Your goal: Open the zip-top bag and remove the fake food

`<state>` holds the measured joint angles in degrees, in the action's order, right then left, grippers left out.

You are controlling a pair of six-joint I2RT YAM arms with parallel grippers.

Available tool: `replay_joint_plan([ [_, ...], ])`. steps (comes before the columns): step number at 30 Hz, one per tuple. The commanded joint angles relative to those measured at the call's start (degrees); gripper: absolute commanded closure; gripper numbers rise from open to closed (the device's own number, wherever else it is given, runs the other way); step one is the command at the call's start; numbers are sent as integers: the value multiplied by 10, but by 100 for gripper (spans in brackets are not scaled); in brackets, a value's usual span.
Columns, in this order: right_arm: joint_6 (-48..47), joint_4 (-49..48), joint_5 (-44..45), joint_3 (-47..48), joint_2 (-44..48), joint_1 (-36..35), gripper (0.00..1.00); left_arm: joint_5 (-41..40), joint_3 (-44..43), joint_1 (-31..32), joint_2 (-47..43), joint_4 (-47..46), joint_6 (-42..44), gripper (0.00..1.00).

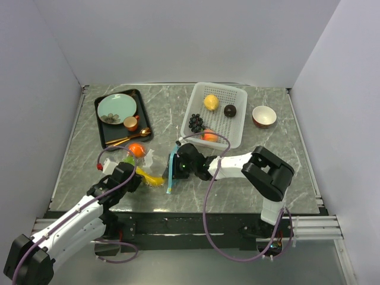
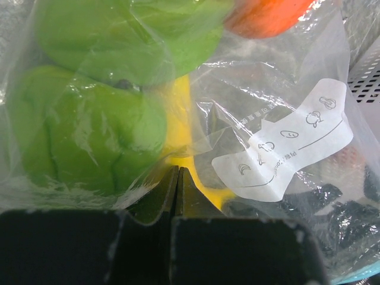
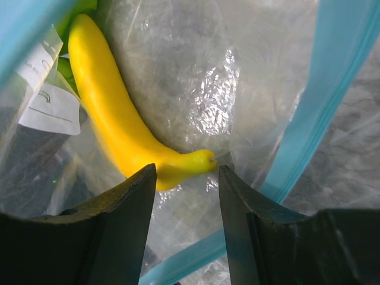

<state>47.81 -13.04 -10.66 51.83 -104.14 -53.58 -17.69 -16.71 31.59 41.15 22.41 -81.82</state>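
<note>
My right gripper grabs the yellow banana [image 3: 116, 116] by its stem tip [image 3: 198, 162] at the bag's opening next, to draw it out lengthwise between the teal zipper pieces.
The clear zip-top bag [image 1: 153, 165] lies at the near middle of the table, its teal zipper strip [image 1: 171, 169] facing right. It holds a yellow banana [image 3: 116, 116], a green bell pepper [image 2: 89, 127] and an orange [image 2: 267, 15]. My left gripper [image 2: 178, 169] is shut on the bag's plastic at its left end, beside the bell pepper. My right gripper [image 3: 187, 169] is open inside the bag's mouth, between the two teal strips [image 3: 323, 101]. The banana's stem tip lies just beyond its fingertips. In the top view, the left gripper [image 1: 127, 175] and right gripper [image 1: 181, 163] flank the bag.
A white perforated basket [image 1: 237, 95] behind the bag holds a lemon [image 1: 211, 102], a dark brown ball [image 1: 230, 110], black grapes [image 1: 195, 123] and a peach [image 1: 209, 135]. A black tray [image 1: 100, 127] with plate, cup and spoon stands back left. A small bowl [image 1: 264, 116] sits at right.
</note>
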Motion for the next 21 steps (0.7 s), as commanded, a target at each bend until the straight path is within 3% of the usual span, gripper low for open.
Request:
replay_joint_plan([
  [1, 33, -50, -33, 18, -19, 7, 49, 21, 19, 2, 11, 30, -1, 99],
  [9, 71, -106, -53, -13, -5, 15, 62, 20, 15, 2, 10, 32, 2, 99],
  [21, 90, -140, -88, -5, -3, 17, 59, 28, 13, 2, 15, 12, 8, 99],
])
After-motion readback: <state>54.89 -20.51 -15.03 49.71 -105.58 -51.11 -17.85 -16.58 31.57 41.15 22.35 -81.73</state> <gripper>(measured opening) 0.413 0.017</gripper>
